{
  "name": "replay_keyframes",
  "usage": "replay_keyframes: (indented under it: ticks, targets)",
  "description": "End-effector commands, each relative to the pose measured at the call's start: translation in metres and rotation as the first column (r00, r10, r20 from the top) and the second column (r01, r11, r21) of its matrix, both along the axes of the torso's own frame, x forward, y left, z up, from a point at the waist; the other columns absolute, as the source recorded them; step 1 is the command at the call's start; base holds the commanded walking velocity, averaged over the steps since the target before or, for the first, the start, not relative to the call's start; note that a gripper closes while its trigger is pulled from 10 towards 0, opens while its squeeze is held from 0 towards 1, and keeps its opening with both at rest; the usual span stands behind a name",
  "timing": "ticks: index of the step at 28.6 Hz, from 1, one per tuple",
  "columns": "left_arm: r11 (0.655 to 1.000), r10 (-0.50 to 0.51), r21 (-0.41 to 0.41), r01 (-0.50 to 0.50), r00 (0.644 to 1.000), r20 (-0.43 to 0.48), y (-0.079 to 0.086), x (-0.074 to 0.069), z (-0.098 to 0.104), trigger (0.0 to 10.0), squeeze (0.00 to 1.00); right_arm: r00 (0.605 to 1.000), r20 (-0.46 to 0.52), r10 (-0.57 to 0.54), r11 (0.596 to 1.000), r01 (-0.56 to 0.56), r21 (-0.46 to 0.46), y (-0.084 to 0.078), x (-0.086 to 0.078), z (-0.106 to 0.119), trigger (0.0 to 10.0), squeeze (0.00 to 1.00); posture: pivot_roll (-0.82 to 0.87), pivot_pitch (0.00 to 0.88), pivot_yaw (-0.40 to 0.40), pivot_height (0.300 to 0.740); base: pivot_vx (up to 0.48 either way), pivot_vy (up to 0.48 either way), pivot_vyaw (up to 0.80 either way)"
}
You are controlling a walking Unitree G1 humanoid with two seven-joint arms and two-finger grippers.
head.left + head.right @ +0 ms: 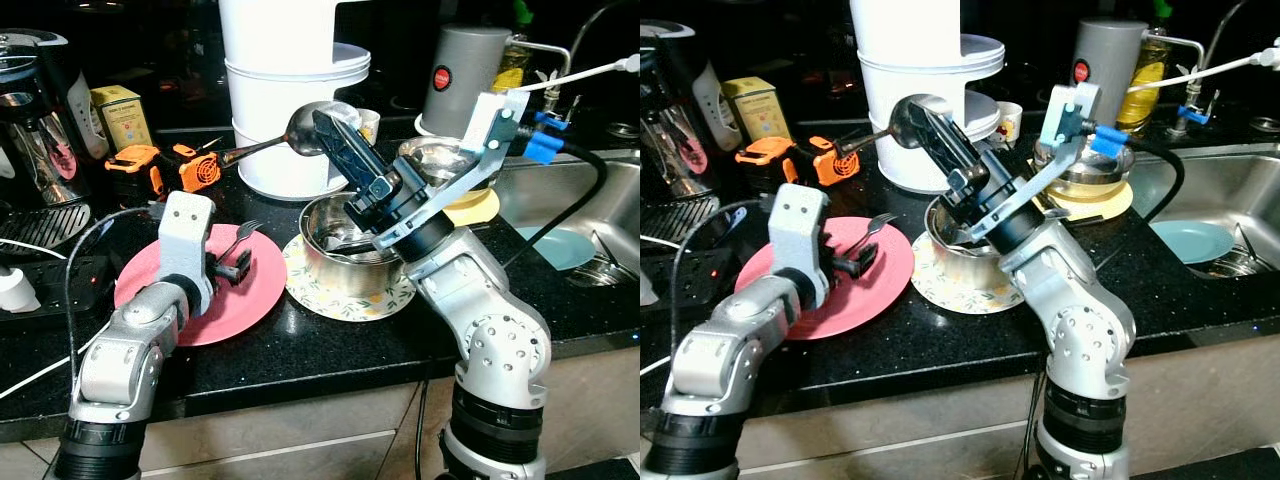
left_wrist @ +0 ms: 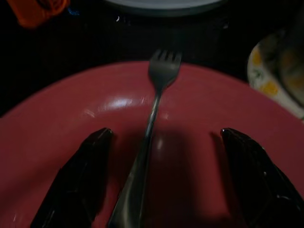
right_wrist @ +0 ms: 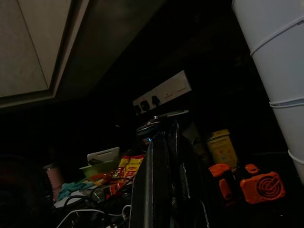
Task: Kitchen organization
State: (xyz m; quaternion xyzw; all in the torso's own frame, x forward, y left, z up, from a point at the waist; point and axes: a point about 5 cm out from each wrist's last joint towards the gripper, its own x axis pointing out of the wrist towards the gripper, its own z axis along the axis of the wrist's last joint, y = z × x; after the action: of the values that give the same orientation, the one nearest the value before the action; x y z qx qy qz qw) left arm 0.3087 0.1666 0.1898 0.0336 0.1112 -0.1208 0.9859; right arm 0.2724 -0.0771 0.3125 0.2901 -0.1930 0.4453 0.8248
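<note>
My left gripper should next take hold of the steel fork by its wide handle [image 2: 135, 186], because the fork's pointed teeth are over the plate's rim.
A pink plate [image 1: 250, 290] lies on the black counter with a metal fork [image 2: 156, 95] on it. My left gripper [image 1: 232, 268] hovers low over the plate, open, one finger [image 2: 90, 156] on each side of the fork's handle. My right gripper [image 1: 325, 125] is raised and shut on a large metal spoon [image 1: 303, 130], whose handle points left. It hangs above a steel bowl [image 1: 330, 255] that stands on a floral plate [image 1: 340, 300] to the right of the pink plate.
Stacked white containers [image 1: 290, 90] stand right behind the spoon. An orange tool [image 1: 175, 165], a yellow box [image 1: 122, 115] and a coffee machine [image 1: 30, 110] fill the back left. A grey canister [image 1: 465, 65] and steel bowl [image 1: 440, 160] sit back right, beside the sink [image 1: 590, 200].
</note>
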Motion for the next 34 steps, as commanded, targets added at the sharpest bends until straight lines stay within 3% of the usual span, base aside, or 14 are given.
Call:
replay_keyframes:
  ticks: [1, 2, 3, 4, 5, 6, 15, 22, 28, 30, 31, 34]
  targets:
    - [1.000, -0.007, 0.008, 0.008, 0.998, -0.063, 0.002, -0.001, -0.009, 10.0, 0.00, 1.000, 0.012, -0.001, 1.000, 0.001, -0.008, 0.001, -0.002, 0.002, 10.0, 0.00, -0.01, 0.000, -0.005, 0.740, 0.000, 0.000, 0.00]
    - [1.000, -0.006, 0.006, 0.007, 0.994, -0.112, 0.007, -0.001, -0.013, 8.9, 0.00, 1.000, 0.013, -0.006, 1.000, 0.006, -0.014, 0.001, -0.003, 0.002, 10.0, 0.00, -0.01, 0.000, -0.005, 0.740, 0.000, 0.000, 0.00]
    - [1.000, -0.011, -0.007, 0.010, 0.990, -0.142, 0.010, -0.002, -0.016, 3.5, 0.00, 1.000, 0.013, -0.008, 1.000, 0.008, -0.016, 0.001, -0.003, 0.002, 10.0, 0.00, -0.01, 0.000, -0.005, 0.740, 0.000, 0.000, 0.00]
    - [1.000, -0.011, -0.007, 0.010, 0.990, -0.142, 0.010, -0.002, -0.016, 3.5, 0.00, 1.000, 0.013, -0.008, 1.000, 0.008, -0.016, 0.001, -0.003, 0.002, 10.0, 0.00, -0.01, 0.000, -0.005, 0.740, 0.000, 0.000, 0.00]
    - [1.000, -0.013, -0.008, 0.012, 0.986, -0.167, 0.012, -0.003, -0.018, 0.0, 0.00, 1.000, 0.013, -0.011, 1.000, 0.011, -0.019, 0.001, -0.003, 0.002, 10.0, 0.00, -0.01, 0.000, -0.005, 0.740, 0.000, 0.000, 0.00]
    - [1.000, -0.019, -0.002, 0.019, 0.975, -0.223, 0.018, -0.007, -0.024, 0.0, 0.00, 1.000, 0.014, -0.017, 1.000, 0.017, -0.025, 0.001, -0.002, 0.002, 10.0, 0.00, -0.01, 0.000, -0.006, 0.740, 0.000, 0.000, 0.00]
    - [0.997, -0.073, -0.021, 0.070, 0.954, -0.291, 0.014, -0.013, -0.030, 0.0, 0.00, 0.999, 0.006, -0.036, 0.999, 0.036, -0.039, 0.001, 0.000, 0.002, 10.0, 0.00, -0.01, 0.000, -0.006, 0.740, 0.000, 0.000, 0.00]
    - [0.995, -0.096, -0.029, 0.091, 0.945, -0.313, 0.011, -0.015, -0.032, 0.0, 0.00, 0.998, -0.005, -0.056, 0.997, 0.056, -0.045, 0.000, 0.002, 0.001, 10.0, 0.00, -0.01, 0.000, -0.006, 0.740, 0.000, 0.000, 0.00]
    - [0.998, -0.060, -0.024, 0.055, 0.960, -0.275, 0.014, -0.011, -0.027, 0.0, 0.00, 0.998, -0.013, -0.065, 0.997, 0.065, -0.042, 0.000, 0.003, 0.001, 10.0, 0.00, -0.01, 0.000, -0.007, 0.740, 0.000, 0.000, 0.00]
    - [0.998, -0.037, -0.054, 0.034, 0.997, -0.061, 0.013, 0.000, 0.003, 0.0, 0.00, 0.998, -0.018, -0.065, 0.997, 0.064, -0.039, 0.000, 0.004, 0.000, 10.0, 0.00, -0.01, 0.000, -0.008, 0.740, 0.000, 0.000, 0.00]
    - [0.998, -0.037, -0.054, 0.034, 0.997, -0.061, 0.013, 0.000, 0.003, 0.0, 0.00, 0.998, -0.018, -0.065, 0.997, 0.064, -0.039, 0.000, 0.004, 0.000, 10.0, 0.00, -0.01, 0.000, -0.008, 0.740, 0.000, 0.000, 0.00]
    - [0.985, 0.020, -0.172, 0.014, 0.980, 0.196, 0.011, 0.005, 0.043, 0.0, 0.00, 0.998, -0.026, -0.055, 0.998, 0.055, -0.020, 0.000, 0.004, 0.000, 10.0, 0.00, -0.01, 0.000, -0.006, 0.740, 0.000, 0.000, 0.00]
